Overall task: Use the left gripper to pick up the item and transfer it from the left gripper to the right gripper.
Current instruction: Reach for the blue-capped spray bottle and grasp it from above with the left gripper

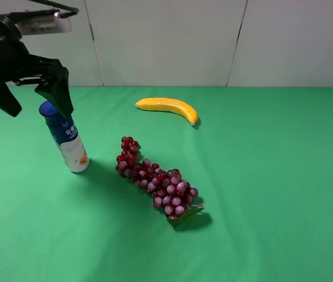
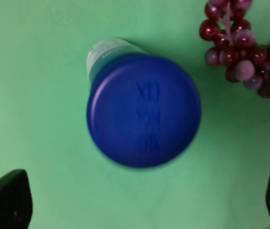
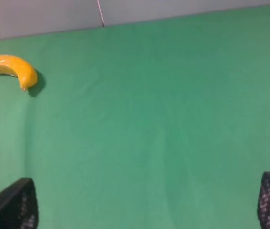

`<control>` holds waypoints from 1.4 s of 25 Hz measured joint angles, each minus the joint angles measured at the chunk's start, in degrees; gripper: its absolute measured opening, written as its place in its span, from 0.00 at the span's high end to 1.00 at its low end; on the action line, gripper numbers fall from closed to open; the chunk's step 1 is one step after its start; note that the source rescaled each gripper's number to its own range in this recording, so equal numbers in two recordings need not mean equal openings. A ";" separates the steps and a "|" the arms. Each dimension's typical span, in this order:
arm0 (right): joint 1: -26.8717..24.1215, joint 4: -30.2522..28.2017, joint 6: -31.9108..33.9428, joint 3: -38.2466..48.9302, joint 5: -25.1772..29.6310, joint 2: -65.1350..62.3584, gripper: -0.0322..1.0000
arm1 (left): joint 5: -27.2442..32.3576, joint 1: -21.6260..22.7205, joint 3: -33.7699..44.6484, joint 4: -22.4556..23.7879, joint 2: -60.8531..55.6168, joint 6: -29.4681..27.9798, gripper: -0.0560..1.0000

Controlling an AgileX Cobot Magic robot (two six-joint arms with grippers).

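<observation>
The left gripper will pick up the bottle by its blue-end with the cap [image 1: 50, 111], so the bottle's white lower body [image 1: 74, 155] stays free for the right gripper.
The item, a slim bottle [image 1: 66, 141] with a dark blue cap and white lower body, stands upright on the green table at the left. My left gripper [image 1: 41, 111] is open just above it, its black fingers straddling the cap without touching. In the left wrist view the blue cap [image 2: 143, 110] fills the middle, seen from above, and the left gripper [image 2: 142, 200] shows only its two spread fingertips [image 2: 6, 202]. My right gripper [image 3: 142, 205] is open and empty over bare green cloth; it is out of the exterior high view.
A yellow banana [image 1: 166, 107] lies at the back centre and also shows in the right wrist view [image 3: 8, 67]. A red-purple grape bunch [image 1: 155, 179] lies right of the bottle and appears in the left wrist view [image 2: 244, 52]. A pale wall [image 1: 213, 41] bounds the back.
</observation>
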 joint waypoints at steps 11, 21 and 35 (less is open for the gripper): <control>0.00 0.00 0.00 0.00 0.00 0.00 0.00 | -4.79 -4.78 -0.11 5.93 6.57 -1.87 0.00; 0.00 0.00 0.00 0.00 0.00 0.00 0.00 | -6.05 -5.19 0.30 7.39 8.05 -1.90 0.00; 0.00 0.00 0.00 0.00 0.00 0.00 0.00 | -6.98 -5.19 0.30 7.48 10.56 -1.90 0.47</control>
